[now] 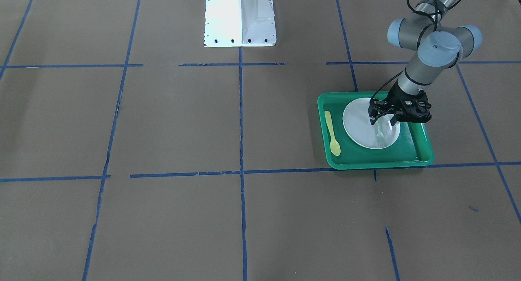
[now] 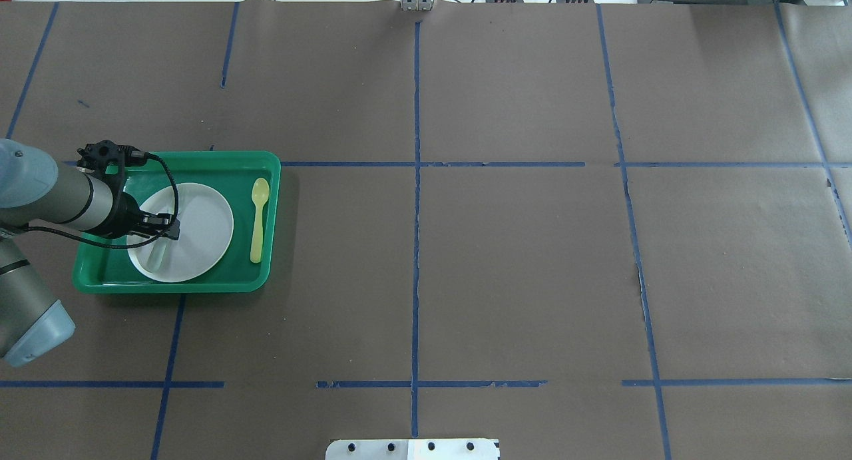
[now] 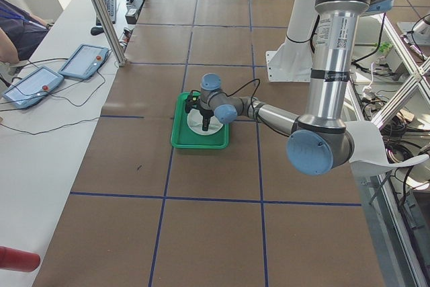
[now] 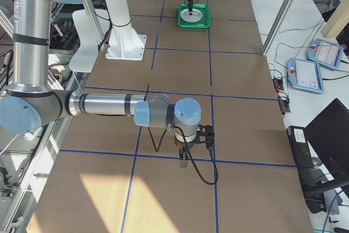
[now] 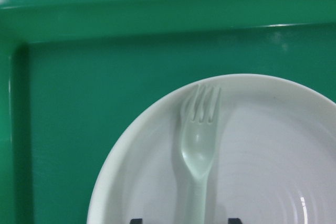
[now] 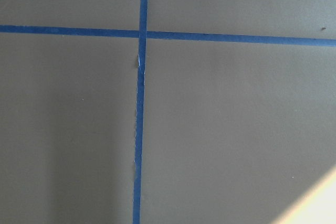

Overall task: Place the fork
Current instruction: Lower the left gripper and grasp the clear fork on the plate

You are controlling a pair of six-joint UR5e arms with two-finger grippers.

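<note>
The fork's head spreads wide. My left gripper therefore needs to grab the fork by its slim handle (image 5: 197,203) next.
The pale mint fork (image 1: 380,138) lies flat on the white plate (image 1: 358,122) inside the green tray (image 1: 366,161). In the left wrist view the fork (image 5: 199,140) points its tines at the plate's (image 5: 273,156) rim, with its handle between my fingertips. My left gripper (image 1: 383,121) hangs just over the fork's handle end, its jaws open and apart from the handle. The fork (image 2: 158,253) and left gripper (image 2: 158,235) also show in the overhead view. My right gripper (image 4: 191,154) hovers over bare table far from the tray; I cannot tell whether it is open.
A yellow spoon (image 1: 331,132) lies in the tray beside the plate, on the side toward the table's middle. The tray's raised rim (image 5: 105,14) surrounds the plate. The white robot base (image 1: 240,16) stands at the table's robot side.
</note>
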